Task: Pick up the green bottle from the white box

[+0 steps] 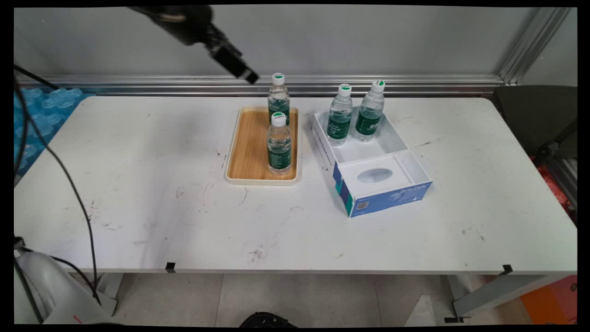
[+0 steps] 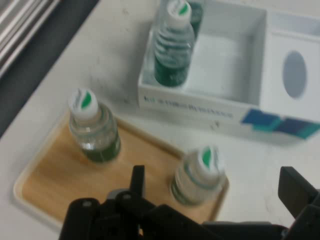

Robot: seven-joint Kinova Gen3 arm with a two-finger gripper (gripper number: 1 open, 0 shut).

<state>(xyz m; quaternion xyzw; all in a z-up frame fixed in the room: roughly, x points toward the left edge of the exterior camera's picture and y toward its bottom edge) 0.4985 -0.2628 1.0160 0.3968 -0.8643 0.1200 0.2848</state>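
The robot's gripper should next take hold of a boxed water bottle by its green-labelled body (image 1: pixel 339 122), so that it can stand the bottle on the wooden tray (image 1: pixel 249 147).
My gripper (image 1: pixel 245 73) hangs high above the table's back edge, just left of the wooden tray (image 1: pixel 249 147), and touches nothing. In the hand view the gripper (image 2: pixel 213 172) is open, with its fingers (image 2: pixel 138 179) wide apart and nothing held between them. Two green-labelled water bottles stand upright on the tray: a far bottle (image 1: pixel 279 97) (image 2: pixel 93 129) and a near bottle (image 1: pixel 279 146) (image 2: pixel 199 176). To the right, a white and blue box (image 1: pixel 417 173) (image 2: pixel 227 62) holds two more bottles, one on the left (image 1: pixel 340 116) (image 2: pixel 172 47) and one on the right (image 1: pixel 369 113).
The box's front half is covered by a white panel with an oval hole (image 1: pixel 374 175). Black cables (image 1: pixel 69 184) hang at the left. Blue packaging (image 1: pixel 46 106) lies beyond the table's left end. A dark chair (image 1: pixel 534 120) stands at the right, and an aluminium rail (image 1: pixel 415 83) runs along the wall.
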